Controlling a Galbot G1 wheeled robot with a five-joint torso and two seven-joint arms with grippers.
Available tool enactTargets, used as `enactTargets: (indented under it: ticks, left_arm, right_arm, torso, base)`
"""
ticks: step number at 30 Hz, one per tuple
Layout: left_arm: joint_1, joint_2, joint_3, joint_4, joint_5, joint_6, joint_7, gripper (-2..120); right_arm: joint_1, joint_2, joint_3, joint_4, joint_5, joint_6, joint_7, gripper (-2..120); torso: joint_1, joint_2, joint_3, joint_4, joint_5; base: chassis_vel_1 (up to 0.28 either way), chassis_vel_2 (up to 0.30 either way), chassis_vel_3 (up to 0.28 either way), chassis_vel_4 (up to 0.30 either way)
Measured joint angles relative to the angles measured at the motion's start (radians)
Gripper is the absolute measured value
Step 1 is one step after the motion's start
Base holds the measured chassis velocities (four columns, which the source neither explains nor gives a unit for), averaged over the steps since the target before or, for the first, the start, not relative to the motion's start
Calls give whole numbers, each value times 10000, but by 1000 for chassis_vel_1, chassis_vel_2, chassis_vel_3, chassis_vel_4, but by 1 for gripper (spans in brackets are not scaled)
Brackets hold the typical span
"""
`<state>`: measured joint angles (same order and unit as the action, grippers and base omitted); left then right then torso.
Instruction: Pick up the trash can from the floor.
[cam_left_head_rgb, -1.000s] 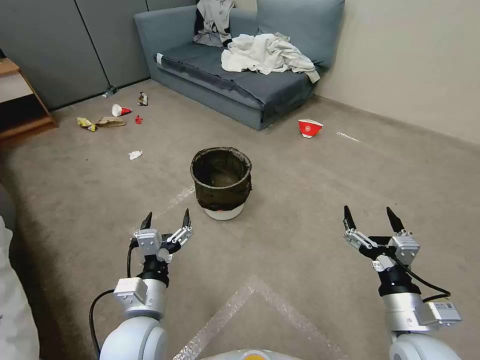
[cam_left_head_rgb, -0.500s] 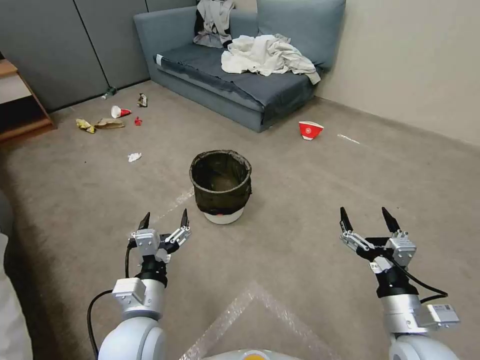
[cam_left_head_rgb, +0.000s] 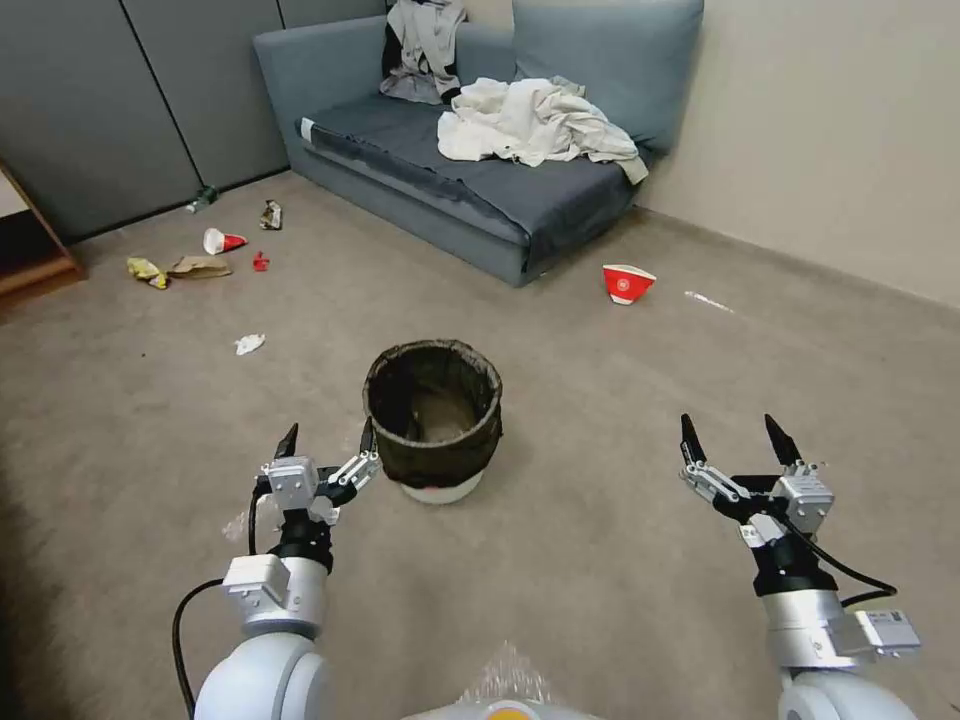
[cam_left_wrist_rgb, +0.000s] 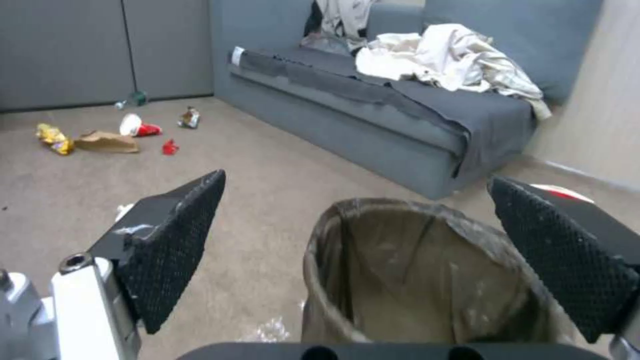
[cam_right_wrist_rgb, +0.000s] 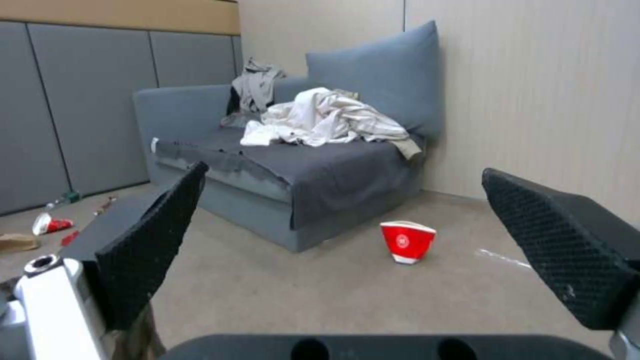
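The trash can's round body (cam_left_head_rgb: 434, 462) is too wide for the gripper's fingers. My left gripper should pinch the trash can by its thin rim (cam_left_head_rgb: 371, 406) next.
The trash can (cam_left_head_rgb: 433, 418) stands upright on the beige carpet floor (cam_left_head_rgb: 600, 400), a small round white bin with a dark bag folded over its rim. My left gripper (cam_left_head_rgb: 330, 438) is open just to the can's left, its inner fingertip close to the bag's side, nothing held. In the left wrist view the trash can (cam_left_wrist_rgb: 427, 270) sits between the spread fingers (cam_left_wrist_rgb: 173, 240) and a little beyond them. My right gripper (cam_left_head_rgb: 735, 440) hangs open well to the can's right, over bare carpet, empty.
A blue-grey sofa (cam_left_head_rgb: 480, 170) with heaped clothes stands behind the can. A red-and-white paper bowl (cam_left_head_rgb: 627, 283) lies near the sofa's corner. Scattered litter (cam_left_head_rgb: 200, 260) is on the far left carpet, a crumpled paper (cam_left_head_rgb: 248, 344) nearer. Wall on the right.
The whole picture has shifted: the camera has moved forward, so the trash can now sits nearer and lower, right beside my left gripper. Both grippers stay open.
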<state>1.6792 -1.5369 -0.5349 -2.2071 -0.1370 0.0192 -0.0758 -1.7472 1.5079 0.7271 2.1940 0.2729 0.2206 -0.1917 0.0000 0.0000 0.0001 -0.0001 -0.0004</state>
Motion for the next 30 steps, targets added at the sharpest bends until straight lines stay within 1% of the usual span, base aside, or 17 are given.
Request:
enactTargets:
  ticks: [2, 8, 11, 12, 14, 15, 16, 17, 18, 20, 22, 23, 24, 28, 29, 30]
  left_arm:
    - [-63, 21, -13, 40, -6, 10, -22, 98]
    - [-309, 160, -31, 198, -120, 195, -156, 98]
    - [-779, 435, 36, 389, -448, 841, -798, 98]
    - [-779, 435, 36, 389, -448, 841, -798, 98]
    - [-1123, 729, 167, 411, -1128, 1630, -1476, 98]
    - [-1325, 904, 220, 400, -1701, 2233, -1882, 99]
    - [-1325, 904, 220, 400, -1701, 2233, -1882, 99]
    - [-1474, 1086, 233, 381, -2190, 2701, -2180, 99]
    - [-1648, 1291, 233, 380, -2719, 3131, -2448, 99]
    - [-2073, 1687, 276, 538, -3671, 3901, -2794, 99]
    - [-2135, 1742, 287, 570, -3815, 4014, -2837, 99]
    - [-2565, 2069, 380, 825, -4744, 4643, -3178, 99]
    - [-2565, 2069, 380, 825, -4744, 4643, -3178, 99]
    - [-3325, 2536, 672, 1665, -6141, 5382, -3741, 97]
    - [-3325, 2536, 672, 1665, -6141, 5382, -3741, 97]
    - [-3488, 2598, 726, 1831, -6344, 5479, -3877, 97]
  right_arm:
    - [5, -13, 1, -14, -1, 11, 0, 100]
    - [56, -30, 18, -79, 21, 155, -201, 100]
    - [96, -63, 47, -114, 21, 275, -322, 100]
    - [96, -63, 47, -114, 21, 275, -322, 100]
    - [97, -76, 36, -114, 24, 277, -326, 100]
    - [108, -91, 14, -114, 25, 276, -334, 100]
    - [108, -91, 14, -114, 25, 276, -334, 100]
    - [146, -122, -21, -114, 25, 260, -347, 100]
    - [183, -150, -59, -114, 25, 223, -365, 100]
    - [190, -159, -70, -115, 25, 192, -375, 100]
    - [190, -160, -69, -115, 25, 191, -377, 100]
    - [171, -155, -46, -115, 27, 188, -379, 100]
    - [171, -155, -46, -115, 27, 188, -379, 100]
    - [131, -110, 12, -101, 30, 187, -378, 100]
    - [131, -110, 12, -101, 30, 187, -378, 100]
    - [128, -102, 22, -99, 30, 187, -379, 100]
  torso:
    - [0, 0, 0, 0, 6]
    - [1, 0, 1, 0, 5]
    - [0, 0, -1, -1, 2]
    - [0, 0, -1, -1, 2]
    - [0, 0, -1, 0, 3]
    - [0, 0, -2, -2, 2]
    - [0, 0, -2, -2, 2]
    - [0, 0, -1, -3, 0]
    - [0, 0, -1, 1, 3]
    - [0, 0, -1, 0, 2]
    - [0, 0, -1, 2, 2]
    - [0, 0, -1, -1, 3]
    - [0, 0, -1, -1, 3]
    - [0, 0, -1, 0, 2]
    - [0, 0, -1, 0, 2]
    - [0, 0, -1, 0, 3]
  base:
    - [-160, 177, 164, -159]
    - [-139, 117, 137, -132]
    - [-11, 18, 19, -34]
    - [0, 0, 0, 0]
    - [0, 0, 0, 0]
    - [0, 0, 0, 0]
    - [0, 0, 0, 0]
    - [0, 0, 0, 0]
    - [0, 0, 0, 0]
    - [0, 0, 0, 0]
    - [0, 0, 0, 0]
    - [0, 0, 0, 0]
    - [0, 0, 0, 0]
    - [0, 0, 0, 0]
    - [0, 0, 0, 0]
    - [0, 0, 0, 0]
